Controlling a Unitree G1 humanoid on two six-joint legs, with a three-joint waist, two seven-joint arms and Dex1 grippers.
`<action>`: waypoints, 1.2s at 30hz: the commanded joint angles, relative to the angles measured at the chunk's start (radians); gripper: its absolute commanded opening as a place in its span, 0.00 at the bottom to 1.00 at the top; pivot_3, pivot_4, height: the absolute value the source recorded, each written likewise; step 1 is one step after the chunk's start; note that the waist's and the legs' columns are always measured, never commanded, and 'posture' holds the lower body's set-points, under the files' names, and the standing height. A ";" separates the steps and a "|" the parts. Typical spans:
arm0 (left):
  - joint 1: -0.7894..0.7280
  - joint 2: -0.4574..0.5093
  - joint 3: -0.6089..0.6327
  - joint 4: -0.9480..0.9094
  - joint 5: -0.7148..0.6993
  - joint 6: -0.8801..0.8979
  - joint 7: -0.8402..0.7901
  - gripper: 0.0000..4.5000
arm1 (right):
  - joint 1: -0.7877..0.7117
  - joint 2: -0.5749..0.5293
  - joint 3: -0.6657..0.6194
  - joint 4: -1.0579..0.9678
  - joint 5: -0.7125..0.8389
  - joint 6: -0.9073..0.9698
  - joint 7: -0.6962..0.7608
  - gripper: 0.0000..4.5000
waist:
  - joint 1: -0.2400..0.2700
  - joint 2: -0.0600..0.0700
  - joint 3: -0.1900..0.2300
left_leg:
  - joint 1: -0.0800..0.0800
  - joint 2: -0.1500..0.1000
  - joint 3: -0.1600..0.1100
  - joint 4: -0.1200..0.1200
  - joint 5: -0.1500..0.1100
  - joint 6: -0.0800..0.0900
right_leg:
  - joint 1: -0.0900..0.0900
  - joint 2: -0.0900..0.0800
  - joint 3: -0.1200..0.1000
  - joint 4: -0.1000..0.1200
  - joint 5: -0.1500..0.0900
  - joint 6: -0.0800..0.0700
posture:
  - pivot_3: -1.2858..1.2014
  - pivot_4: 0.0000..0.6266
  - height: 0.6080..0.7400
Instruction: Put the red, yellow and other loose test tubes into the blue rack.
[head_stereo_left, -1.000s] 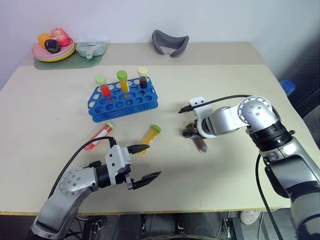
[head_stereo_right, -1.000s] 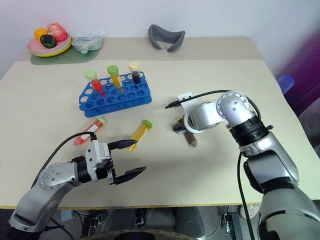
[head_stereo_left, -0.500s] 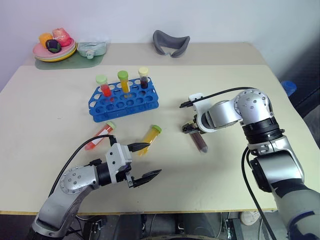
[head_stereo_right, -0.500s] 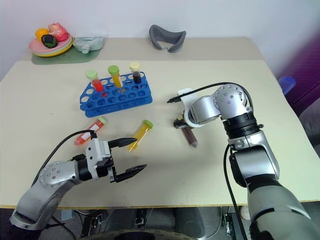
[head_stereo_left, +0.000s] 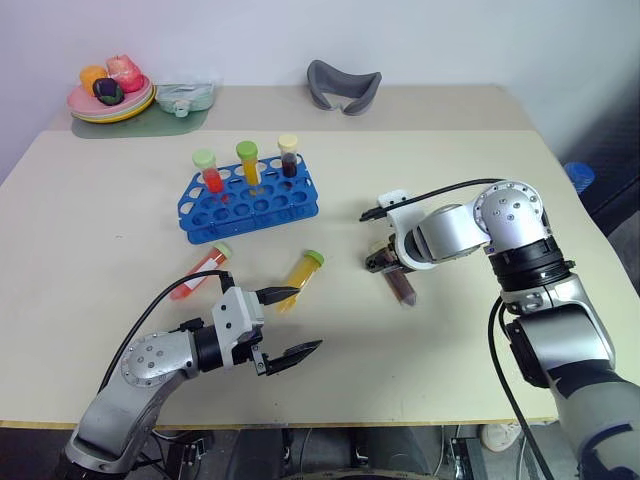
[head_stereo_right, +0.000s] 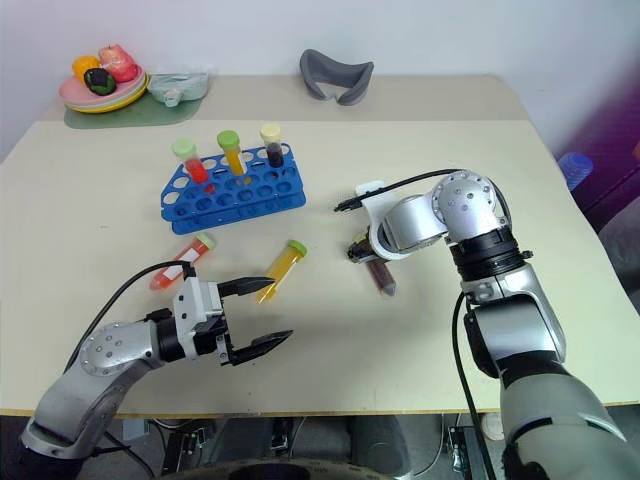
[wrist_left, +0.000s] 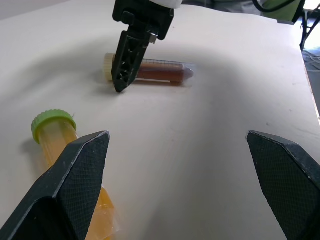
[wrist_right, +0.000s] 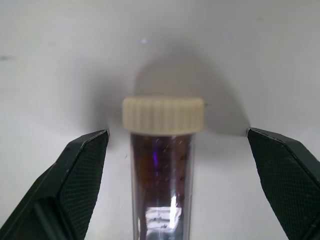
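Note:
The fingers are on either side of the cream-capped tube, down near the pale tabletop, so my right gripper closes on the tube just below the cap (wrist_right: 163, 116) next.
The blue rack (head_stereo_left: 250, 200) stands at the back left of the table and holds a red, a yellow and a dark tube upright. Three loose tubes lie in front of it: a red one (head_stereo_left: 198, 272), a yellow one (head_stereo_left: 300, 278) and a dark brown one (head_stereo_left: 398, 285) with a cream cap. My right gripper (head_stereo_left: 380, 261) points down at the dark tube's cap end, open, with the cap (wrist_right: 163, 116) between its fingers and not gripped. My left gripper (head_stereo_left: 308, 319) hovers open near the table's front edge, just in front of the yellow tube (wrist_left: 60, 142).
A plate of toy fruit (head_stereo_left: 106, 98) and a small pale container (head_stereo_left: 182, 97) sit on a green mat at the back left corner. A grey curved holder (head_stereo_left: 342, 84) lies at the back centre. The table's right and front parts are bare.
My right arm's elbow and wrist have shifted a little while its gripper stays over the dark tube's cap. The left arm and all tubes have not moved.

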 joint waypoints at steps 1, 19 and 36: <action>0.003 0.004 0.011 -0.017 0.005 -0.017 0.001 1.00 | 0.026 0.000 0.045 0.014 0.046 0.035 -0.009 1.00 | 0.000 0.000 0.000 | 0.000 0.000 0.000 0.000 0.000 0.000 | 0.000 0.000 0.000 0.000 0.000 0.000 | 0.52 0.24 0.96; -0.014 0.008 0.015 -0.020 0.002 -0.002 0.004 1.00 | -0.009 0.027 0.023 0.053 0.012 0.035 -0.001 0.53 | -0.001 0.000 0.000 | 0.000 0.000 0.000 0.000 0.000 0.000 | 0.000 0.000 0.000 0.000 0.000 0.000 | 0.52 0.24 0.96; 0.002 -0.044 0.180 0.005 -0.059 0.004 0.111 1.00 | -0.058 0.020 -0.041 -0.291 -0.259 -0.172 0.357 0.19 | -0.002 0.004 0.003 | -0.003 0.000 0.000 -0.001 0.000 0.000 | -0.003 0.000 0.000 0.000 0.000 0.000 | 0.52 0.24 0.96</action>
